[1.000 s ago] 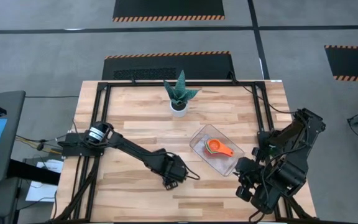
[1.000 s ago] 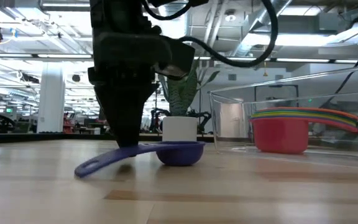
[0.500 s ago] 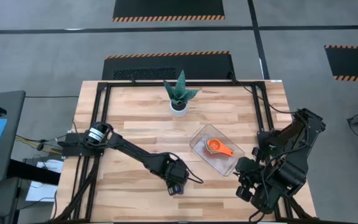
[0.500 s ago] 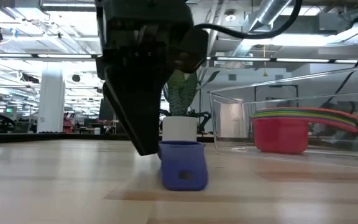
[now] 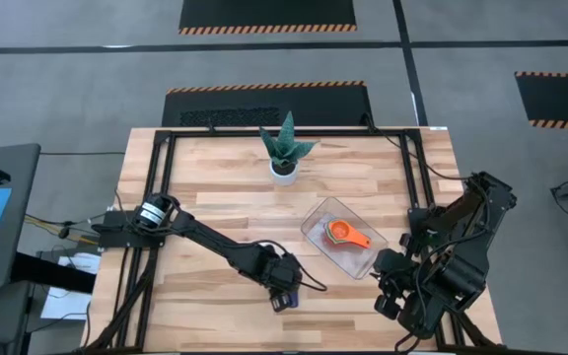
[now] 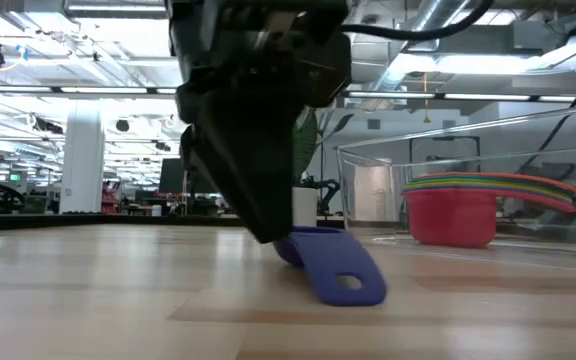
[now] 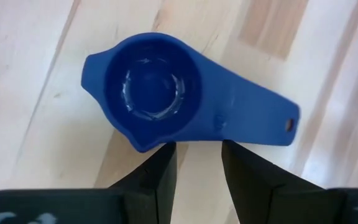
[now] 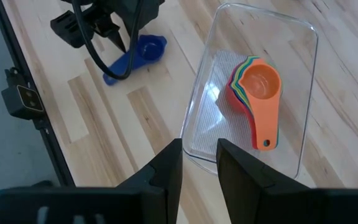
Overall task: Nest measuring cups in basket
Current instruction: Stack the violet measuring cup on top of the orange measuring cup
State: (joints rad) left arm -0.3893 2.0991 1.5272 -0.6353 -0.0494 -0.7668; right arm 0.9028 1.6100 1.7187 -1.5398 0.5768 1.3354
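My left gripper should next close its fingers and push the cup around by its bowl, turning the dark blue measuring cup's handle (image 7: 260, 115) toward my right arm on the table.
The dark blue measuring cup (image 7: 157, 90) lies open side up on the bare table, its handle end (image 6: 348, 285) pointing toward the near edge and a little right. My left gripper (image 7: 197, 163) stands over it, open by a narrow gap, with the tips at the cup's side. The clear basket (image 5: 316, 219) holds the other cups nested in a stack, orange on top (image 8: 260, 84) and red at the bottom (image 6: 448, 215). My right gripper (image 8: 200, 155) waits open near the table's near right corner (image 5: 388, 286), touching nothing. My left gripper comes down from above at a slant. Both fingertips (image 7: 166, 149) stand against the cup's long edge where the handle joins the bowl (image 7: 194, 138). They are not on either side of the handle. The cup rests tipped on the table, its handle end down.
A white pot with a spiky green plant (image 5: 284, 166) stands at the far middle of the table. The basket sits right of centre, set at an angle, with its wall (image 6: 368, 190) just right of the blue cup. Bare wood lies between cup and basket (image 8: 166, 106).
My left gripper has moved toward the table's right and near edges and has turned. The dark blue cup has turned about on the table with it. Its handle has swung from pointing left to pointing toward the near edge and right, and the cup has slid a little rightward.
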